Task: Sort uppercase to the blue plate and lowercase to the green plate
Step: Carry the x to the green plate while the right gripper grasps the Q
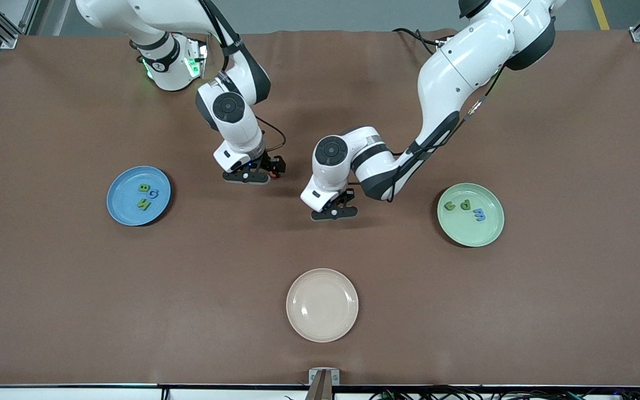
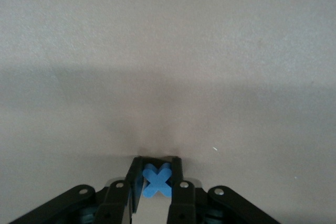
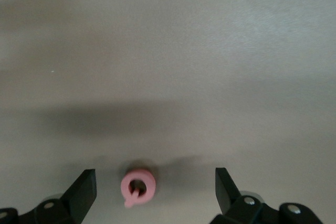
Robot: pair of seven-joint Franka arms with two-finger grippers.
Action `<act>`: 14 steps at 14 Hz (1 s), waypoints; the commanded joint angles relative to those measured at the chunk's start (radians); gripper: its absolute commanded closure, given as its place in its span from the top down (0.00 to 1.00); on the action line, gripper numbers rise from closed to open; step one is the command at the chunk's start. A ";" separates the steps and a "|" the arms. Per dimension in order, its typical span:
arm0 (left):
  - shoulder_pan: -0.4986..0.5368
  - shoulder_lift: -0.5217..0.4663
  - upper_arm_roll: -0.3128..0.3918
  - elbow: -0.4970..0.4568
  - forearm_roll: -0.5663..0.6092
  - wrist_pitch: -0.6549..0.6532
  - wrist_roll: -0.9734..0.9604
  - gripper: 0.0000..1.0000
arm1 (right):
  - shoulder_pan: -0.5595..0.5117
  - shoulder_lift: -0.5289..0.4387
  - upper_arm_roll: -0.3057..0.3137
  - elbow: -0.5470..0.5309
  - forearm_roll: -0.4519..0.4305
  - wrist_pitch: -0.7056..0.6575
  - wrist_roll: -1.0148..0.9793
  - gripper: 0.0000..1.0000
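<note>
My right gripper grabs the pink uppercase Q by its round ring [image 3: 149, 182] next, to sort it onto the blue plate.
My left gripper [image 2: 156, 164] is shut on a blue lowercase x [image 2: 157, 181], low over the bare mat mid-table [image 1: 334, 212]. In the right wrist view my right gripper [image 3: 154, 173] stands open, and a pink uppercase Q [image 3: 138, 185] lies flat on the mat between its fingers, touching neither. From the front that gripper [image 1: 249, 176] hides the Q. The blue plate [image 1: 123, 210] toward the right arm's end holds a green B [image 1: 143, 188], a blue G [image 1: 154, 194] and a green N [image 1: 143, 205]. The green plate [image 1: 473, 234] toward the left arm's end holds two green small letters [image 1: 450, 205] and a blue m [image 1: 480, 214].
A cream plate [image 1: 322, 304] with nothing in it sits nearer the front camera than both grippers, midway between the two coloured plates. Brown mat covers the whole table.
</note>
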 commanded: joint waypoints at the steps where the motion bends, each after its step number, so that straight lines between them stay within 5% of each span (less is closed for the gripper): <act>1: 0.005 -0.027 0.004 -0.001 -0.007 -0.007 0.013 0.12 | 0.041 0.043 -0.013 0.008 0.017 0.049 0.047 1.00; 5: 0.081 -0.098 -0.040 -0.073 -0.010 -0.014 0.080 0.12 | 0.056 0.050 -0.013 0.011 0.017 0.048 0.062 0.98; 14: 0.576 -0.323 -0.296 -0.417 -0.006 -0.037 0.468 0.12 | 0.092 0.064 -0.013 0.008 0.017 0.040 0.102 0.69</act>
